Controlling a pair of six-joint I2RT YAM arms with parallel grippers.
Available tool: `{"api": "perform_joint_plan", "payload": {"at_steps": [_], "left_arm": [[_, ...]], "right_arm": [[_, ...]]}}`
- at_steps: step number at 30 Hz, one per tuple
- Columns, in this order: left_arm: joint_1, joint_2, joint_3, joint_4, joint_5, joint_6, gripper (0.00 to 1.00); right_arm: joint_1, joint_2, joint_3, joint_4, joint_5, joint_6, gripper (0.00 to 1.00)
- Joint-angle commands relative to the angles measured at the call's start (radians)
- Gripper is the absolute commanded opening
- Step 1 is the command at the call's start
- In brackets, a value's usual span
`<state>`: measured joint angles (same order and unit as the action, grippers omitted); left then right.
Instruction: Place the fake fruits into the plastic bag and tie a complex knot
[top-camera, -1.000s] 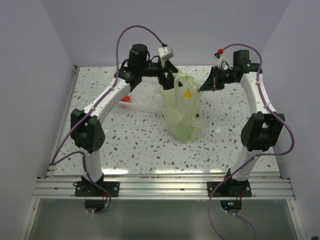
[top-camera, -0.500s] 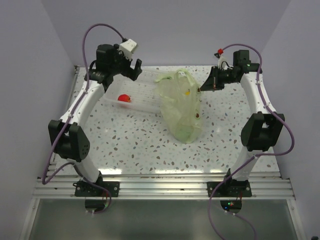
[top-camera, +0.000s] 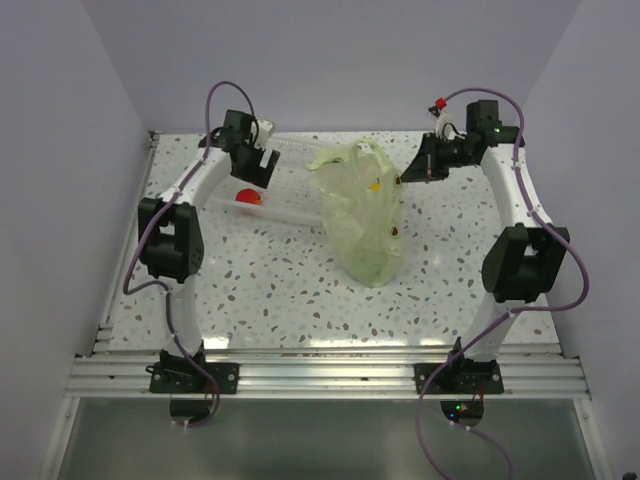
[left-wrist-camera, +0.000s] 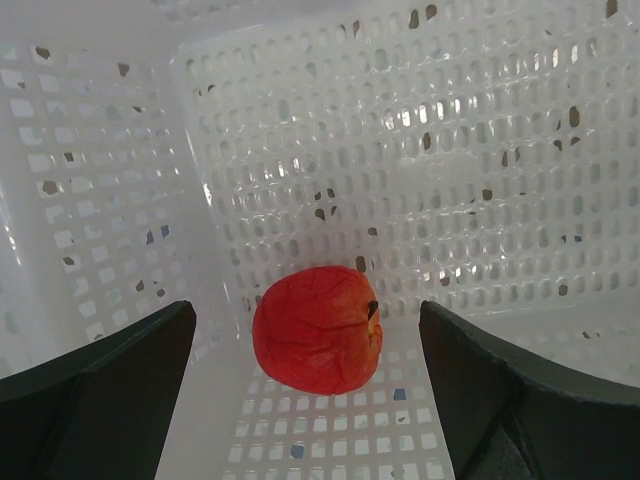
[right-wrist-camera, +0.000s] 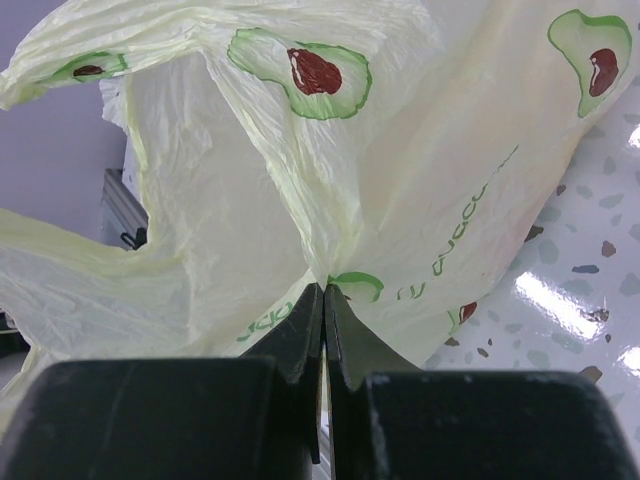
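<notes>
I need to lower my left gripper first and then close it on the fruit, because its fingers are still above the red fruit (top-camera: 248, 197).
The pale green plastic bag (top-camera: 364, 215) stands upright mid-table with a yellow fruit (top-camera: 375, 185) showing through its side. My right gripper (top-camera: 402, 178) is shut on the bag's upper edge and holds it up; the right wrist view shows the thin film (right-wrist-camera: 330, 180) pinched between the tips. A small red round fruit (top-camera: 248, 197) lies in the clear-white basket (top-camera: 290, 205). My left gripper (top-camera: 256, 176) hangs open just above it; in the left wrist view the fruit (left-wrist-camera: 318, 330) lies between the two spread fingers (left-wrist-camera: 110, 380), untouched.
The basket's perforated walls (left-wrist-camera: 400, 150) rise behind and left of the red fruit. Pale walls close in the speckled table (top-camera: 270, 290) on three sides, and an aluminium rail (top-camera: 330, 375) runs along the near edge.
My left arm drew away from over the bag's mouth, swung left and came down over the basket above the red fruit. The bag's left side has slumped. The right arm has not moved.
</notes>
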<state>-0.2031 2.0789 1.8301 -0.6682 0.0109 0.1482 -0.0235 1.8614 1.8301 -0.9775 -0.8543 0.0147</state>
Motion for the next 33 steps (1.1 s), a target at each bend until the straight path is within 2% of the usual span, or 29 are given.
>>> {"api": "perform_joint_plan", "payload": {"at_steps": [1,17,21,23,24,26,27,33], "left_arm": [[0.008,0.02,0.054,-0.07,-0.054,-0.05,1.0],[0.013,0.109,0.011,-0.128,-0.015,-0.141,0.91],[0.013,0.124,0.024,-0.128,0.021,-0.18,0.87],[0.013,0.121,0.041,-0.126,0.034,-0.179,0.81],[0.013,0.113,0.047,-0.125,0.066,-0.171,0.73],[0.013,0.074,0.069,-0.11,0.118,-0.162,0.7],[0.014,0.054,0.07,-0.076,0.141,-0.154,0.65],[0.014,-0.167,0.064,0.114,0.371,-0.154,0.6]], "right_arm": [[0.0,-0.039,0.026,-0.013,-0.002,-0.037,0.0],[0.0,-0.041,0.029,-0.015,-0.002,-0.038,0.0],[0.0,-0.039,0.026,-0.015,-0.002,-0.039,0.0],[0.0,-0.038,0.024,-0.013,-0.002,-0.038,0.0],[0.0,-0.038,0.026,-0.013,0.0,-0.039,0.0],[0.0,-0.036,0.026,-0.013,-0.002,-0.038,0.0],[0.0,-0.036,0.028,-0.013,-0.002,-0.038,0.0],[0.0,-0.038,0.031,-0.009,-0.003,-0.033,0.0]]}}
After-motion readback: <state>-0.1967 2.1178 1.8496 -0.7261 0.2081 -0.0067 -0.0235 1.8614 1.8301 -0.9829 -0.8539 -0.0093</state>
